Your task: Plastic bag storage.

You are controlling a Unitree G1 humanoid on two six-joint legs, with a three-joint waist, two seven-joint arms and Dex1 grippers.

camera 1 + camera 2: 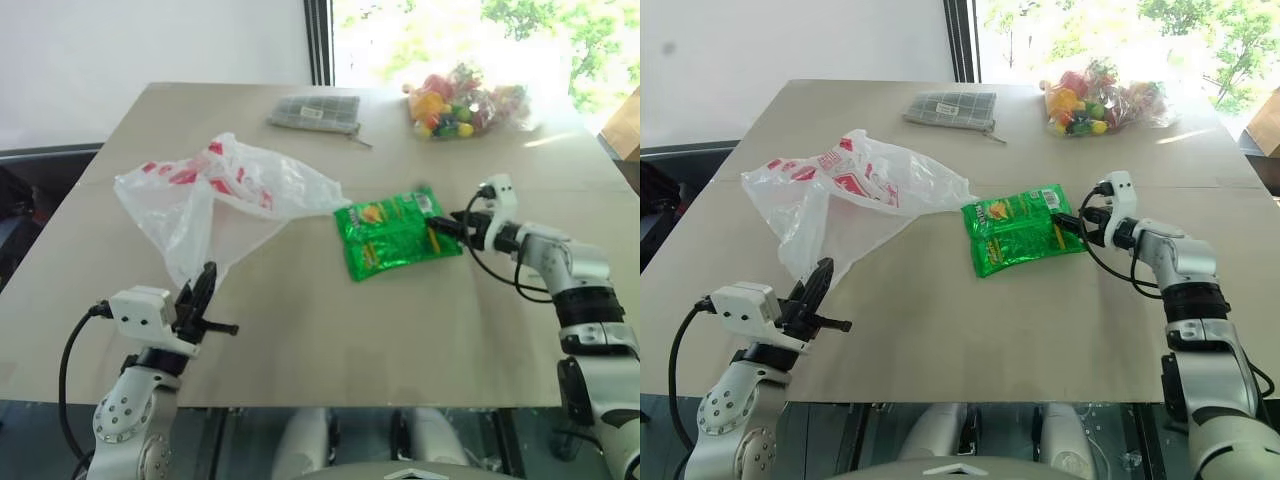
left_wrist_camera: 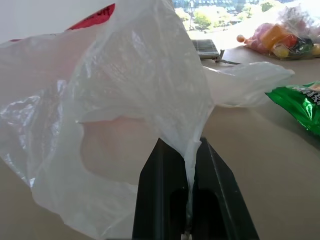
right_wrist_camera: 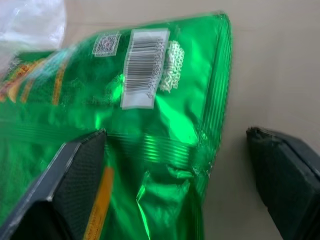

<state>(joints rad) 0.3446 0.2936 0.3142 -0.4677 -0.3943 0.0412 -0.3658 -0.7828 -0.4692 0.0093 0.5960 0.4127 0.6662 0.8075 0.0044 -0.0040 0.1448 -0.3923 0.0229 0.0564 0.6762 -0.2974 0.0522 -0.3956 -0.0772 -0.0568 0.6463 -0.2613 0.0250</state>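
Note:
My right gripper should next grab the green packet by its crimped edge (image 1: 446, 226) beside the barcode, so that the snack can be stored in the plastic bag (image 1: 235, 190).
The plastic bag (image 1: 235, 190), thin translucent white with red marks, lies crumpled on the left half of the table (image 1: 320, 330). Its near corner is pulled toward my left gripper (image 1: 207, 277), which is shut on that edge. In the left wrist view the film is pinched between the two black fingers (image 2: 165, 190) and the bag (image 2: 125, 100) billows up beyond them. My right gripper (image 1: 447, 228) is open at the right end of the flat green snack packet (image 1: 392, 234). The right wrist view has one finger (image 3: 75, 170) over the packet (image 3: 150, 115) and the other finger (image 3: 285, 170) over bare table.
A clear bag of colourful sweets (image 1: 465, 105) sits at the far right of the table. A grey checked pouch (image 1: 315, 112) lies at the far middle. The near middle of the table is bare. Beyond the table's far edge is a bright window.

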